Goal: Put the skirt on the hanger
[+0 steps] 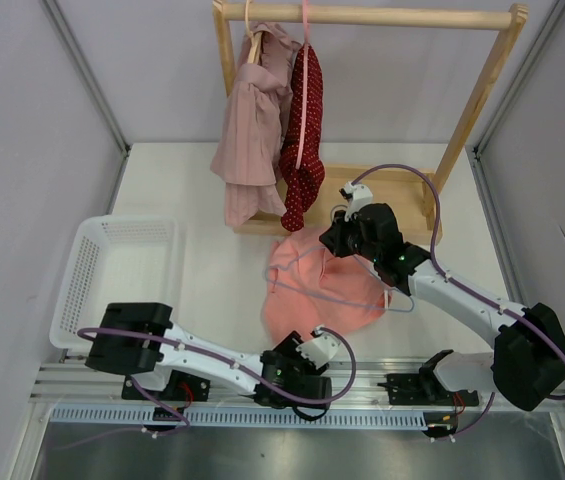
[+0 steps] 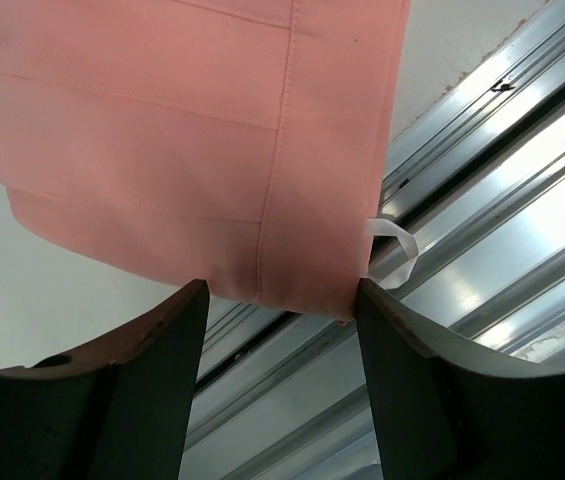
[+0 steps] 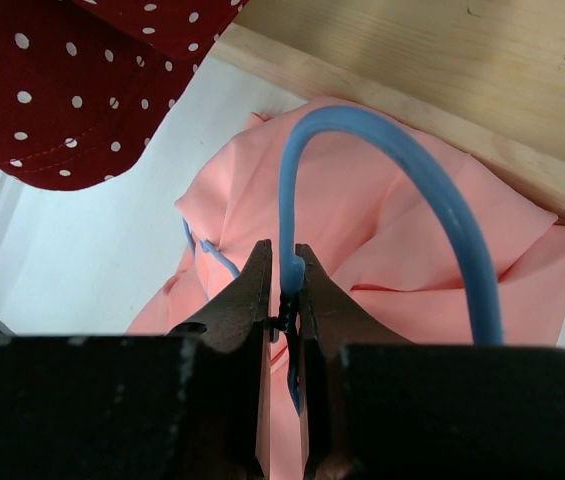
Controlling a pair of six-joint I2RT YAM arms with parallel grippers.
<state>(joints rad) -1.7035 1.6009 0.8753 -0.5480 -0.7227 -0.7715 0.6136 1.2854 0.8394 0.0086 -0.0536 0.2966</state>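
Note:
I will next spread the skirt out flatter to the left under the hanger, so my left gripper will grab the skirt by its near edge [image 2: 284,292].
The salmon-pink skirt [image 1: 317,295] lies crumpled on the table in front of the rack base. The thin light-blue hanger [image 1: 312,287] lies across it, its frame on top of the cloth. My right gripper [image 1: 337,238] is at the skirt's far edge, shut on the hanger's neck below the curved hook [image 3: 382,150]; it shows in the right wrist view [image 3: 284,275] over the skirt [image 3: 382,270]. My left gripper [image 1: 307,348] is open at the skirt's near hem. In the left wrist view [image 2: 282,300] the hem [image 2: 182,130] ends just beyond its fingertips, ungripped.
A wooden rack [image 1: 362,15] at the back holds a mauve striped garment [image 1: 252,130] and a dark red dotted garment [image 1: 304,140] on a pink hanger [image 1: 305,60]. A white basket [image 1: 92,280] stands at the left. An aluminium rail [image 2: 482,250] runs under the left gripper.

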